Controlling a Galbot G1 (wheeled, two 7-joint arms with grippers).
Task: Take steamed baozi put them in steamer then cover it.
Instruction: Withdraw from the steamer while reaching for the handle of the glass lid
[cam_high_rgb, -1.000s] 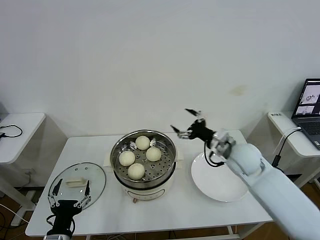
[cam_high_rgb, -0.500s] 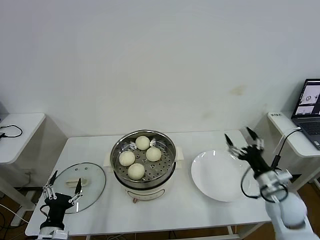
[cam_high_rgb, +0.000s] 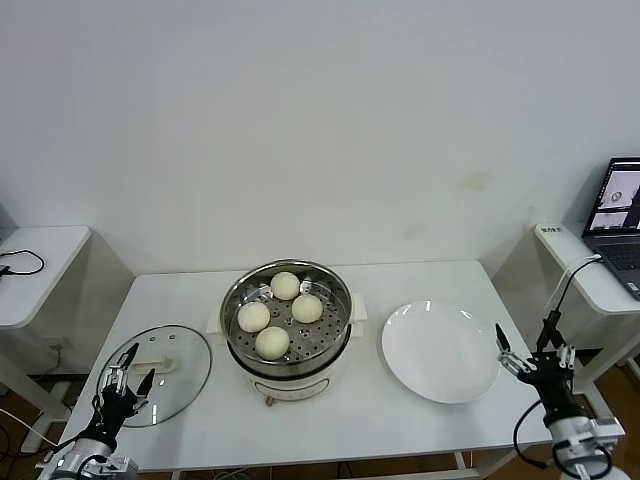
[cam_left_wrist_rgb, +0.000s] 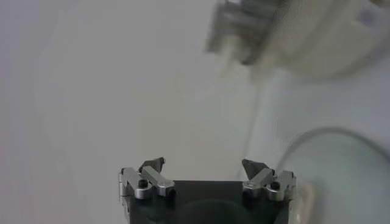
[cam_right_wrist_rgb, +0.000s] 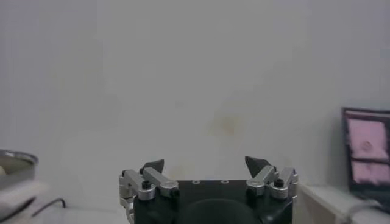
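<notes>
The glass lid has to cover the steamer of baozi (cam_high_rgb: 285, 286), so my left gripper should next take hold of the lid by its cream handle (cam_high_rgb: 155, 365).
Several pale round steamed baozi (cam_high_rgb: 285, 286) lie on the perforated tray inside the shiny steamer (cam_high_rgb: 335, 300) at the table's centre. The cover (cam_high_rgb: 185, 360), a glass lid with a cream handle, lies flat on the table to the steamer's left. My left gripper (cam_high_rgb: 125, 383) is low at the front left, over the cover's near edge, open and empty (cam_left_wrist_rgb: 206, 164). At the front right corner, beyond the plate, my right gripper (cam_high_rgb: 535, 355) points level toward the back wall, open and empty (cam_right_wrist_rgb: 205, 163). A strip of the steamer's rim (cam_right_wrist_rgb: 15, 159) shows in the right wrist view.
A flat white plate (cam_high_rgb: 440, 350) lies right of the steamer. A small side table (cam_high_rgb: 40, 255) stands at the far left. Another side table carries a laptop (cam_high_rgb: 622, 215) at the far right, also visible in the right wrist view as a screen (cam_right_wrist_rgb: 365, 146).
The right arm has drawn back from beside the steamer, across the plate, to the table's front right corner. The left gripper has turned rightward at the front left. Both stayed open.
</notes>
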